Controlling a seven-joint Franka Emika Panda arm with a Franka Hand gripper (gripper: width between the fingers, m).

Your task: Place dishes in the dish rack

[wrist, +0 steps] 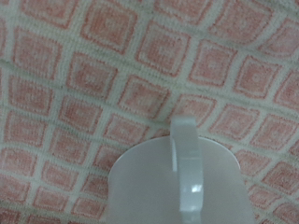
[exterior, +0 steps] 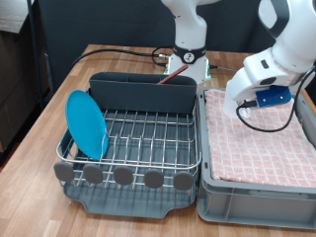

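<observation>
I need to lower my gripper before I close it on the mug: the mug's handle (wrist: 187,163) is still below my fingers.
The light-blue plate (exterior: 87,123) stands upright in the slots at the exterior view's left side of the silver wire dish rack (exterior: 148,138). My gripper (exterior: 247,104) hangs low over the grey crate lined with pink-checked cloth (exterior: 262,138) at the exterior view's right. In the wrist view the white mug (wrist: 177,187) lies on the cloth right below the hand, its handle (wrist: 185,149) turned to the camera. My fingers do not show in the wrist view. In the exterior view the mug is partly hidden by the hand. The wooden spoon sticks up out of the grey cutlery bin.
The grey cutlery bin (exterior: 143,91) runs along the rack's far side, and round grey discs (exterior: 123,176) line its near edge. The robot base (exterior: 188,54) stands behind the rack, with cables beside it. The wooden table (exterior: 44,118) drops off at the exterior view's left.
</observation>
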